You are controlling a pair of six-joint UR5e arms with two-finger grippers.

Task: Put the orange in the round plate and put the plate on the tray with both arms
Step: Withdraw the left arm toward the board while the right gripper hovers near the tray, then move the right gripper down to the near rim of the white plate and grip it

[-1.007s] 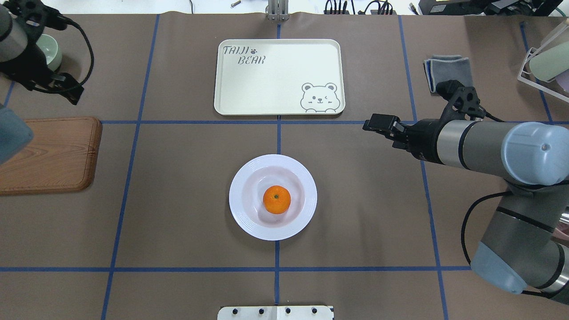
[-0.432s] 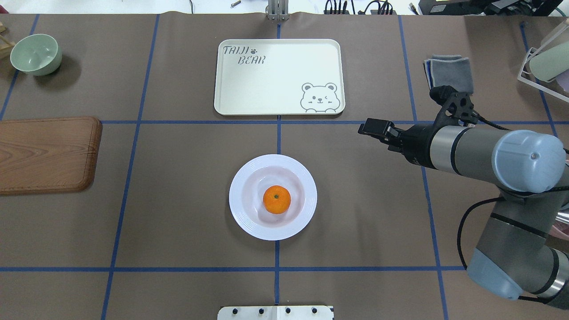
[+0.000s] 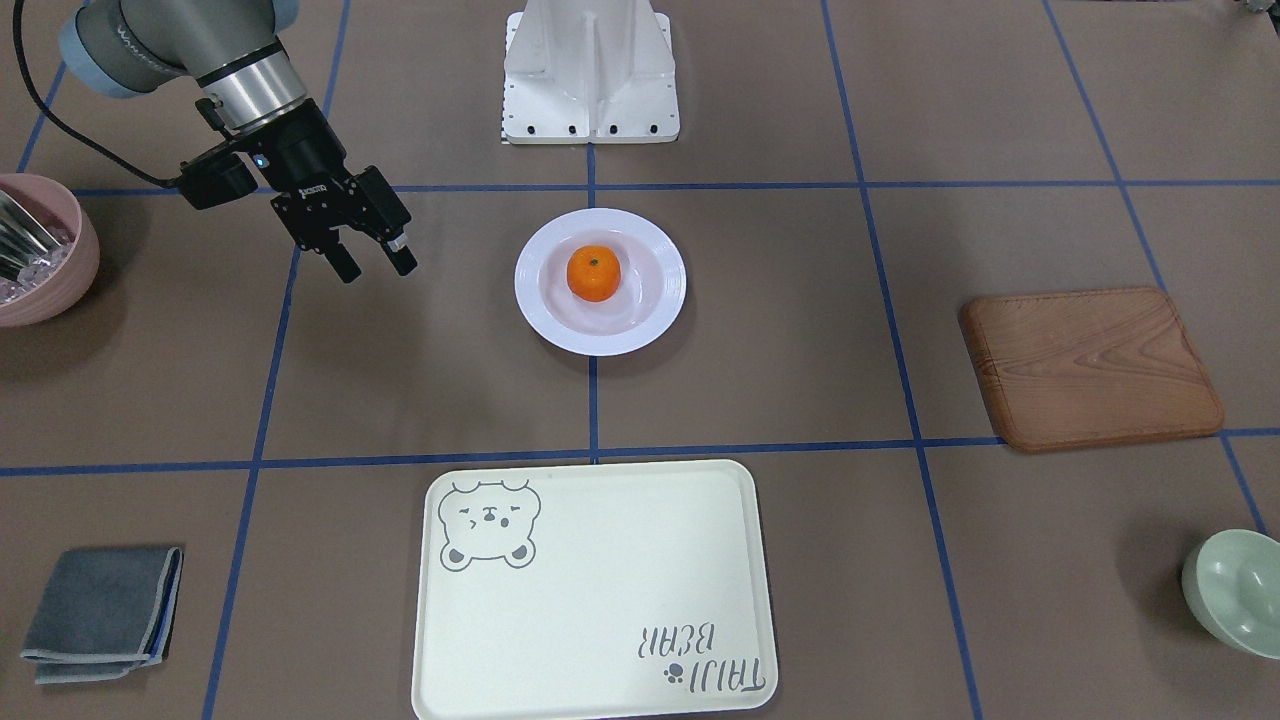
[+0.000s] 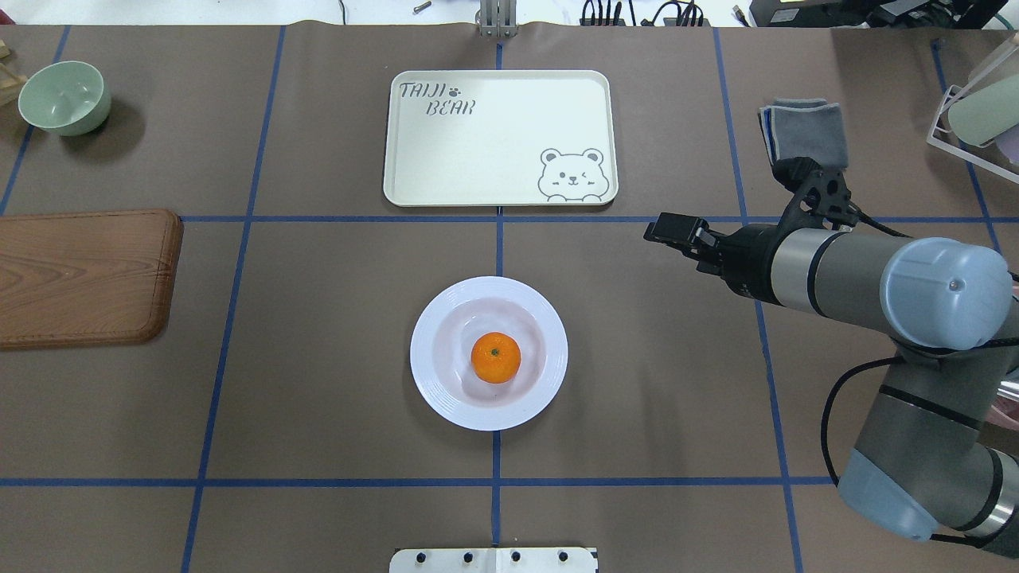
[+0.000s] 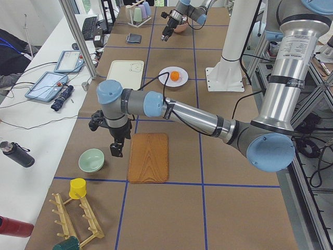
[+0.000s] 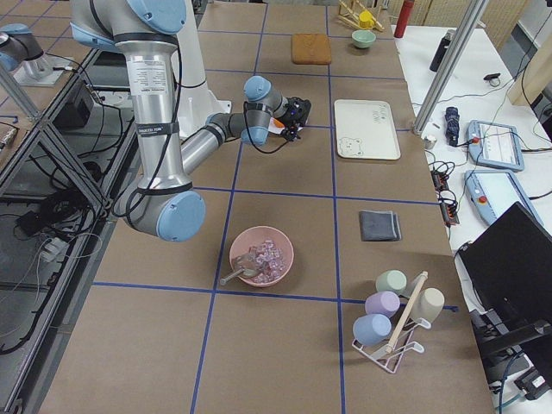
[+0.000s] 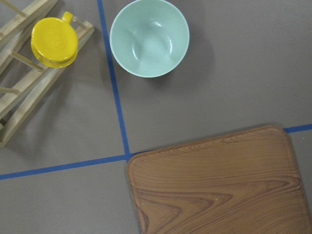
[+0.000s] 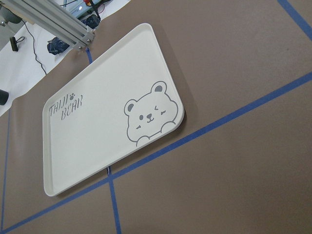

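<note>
The plate is wider than the reach of the robot's right fingers and the orange (image 3: 593, 273) sits in the plate's middle, so the right gripper next needs to pinch its thin rim (image 3: 525, 282) to place the plate.
The orange (image 4: 495, 357) (image 3: 593, 273) lies in the middle of the white round plate (image 4: 549, 350) (image 3: 655, 305), which rests on the table mid-field. The cream tray (image 4: 493, 135) (image 3: 600, 600) (image 8: 97, 146) lies bare beyond it. My right gripper (image 3: 373, 266) (image 4: 659, 229) hovers open and holding nothing, off to the plate's right side, between plate and tray. My left gripper (image 5: 115, 150) shows only in the exterior left view, above the gap between green bowl and wooden board; I cannot tell whether it is open or shut.
A brown wooden board (image 4: 80, 274) (image 7: 219, 185) and a pale green bowl (image 4: 64, 97) (image 7: 148, 36) lie at the far left. A grey folded cloth (image 4: 804, 127) and a cup rack (image 4: 975, 111) are at the right. A pink bowl (image 3: 35, 250) sits near the right arm.
The left arm has drawn out of the overhead view at the upper left, uncovering the green bowl. The right gripper has shifted slightly toward the centre. Plate and orange have not moved.
</note>
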